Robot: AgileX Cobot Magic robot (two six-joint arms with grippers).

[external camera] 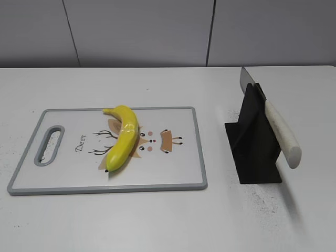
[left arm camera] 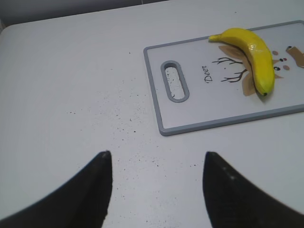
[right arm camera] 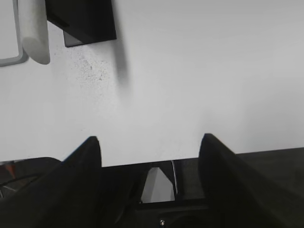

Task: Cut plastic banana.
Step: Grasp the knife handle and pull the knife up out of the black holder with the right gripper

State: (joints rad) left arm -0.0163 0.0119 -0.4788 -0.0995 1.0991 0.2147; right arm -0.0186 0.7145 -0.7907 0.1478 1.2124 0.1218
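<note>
The knife's blade sits down in the black stand, so the robot's right gripper should grab the knife by its white handle (external camera: 283, 134) next.
The plastic banana (external camera: 123, 136) is glossy yellow and lies across the middle of a white cutting board (external camera: 178, 176) with a grey rim and a deer print. It also shows in the left wrist view (left arm camera: 254, 51), at the upper right on the board (left arm camera: 190, 114). A knife with a white handle (external camera: 283, 134) rests slanted in a black stand (external camera: 254, 142) to the right of the board. The handle's end (right arm camera: 35, 45) and the stand (right arm camera: 88, 21) show at the top left of the right wrist view. My left gripper (left arm camera: 156, 164) is open and empty over bare table. My right gripper (right arm camera: 149, 142) is open and empty at the table's near edge.
The table (external camera: 157, 220) is white with dark specks near the board's handle slot (external camera: 50, 145). A grey wall (external camera: 157, 31) runs behind it. Neither arm shows in the exterior view.
</note>
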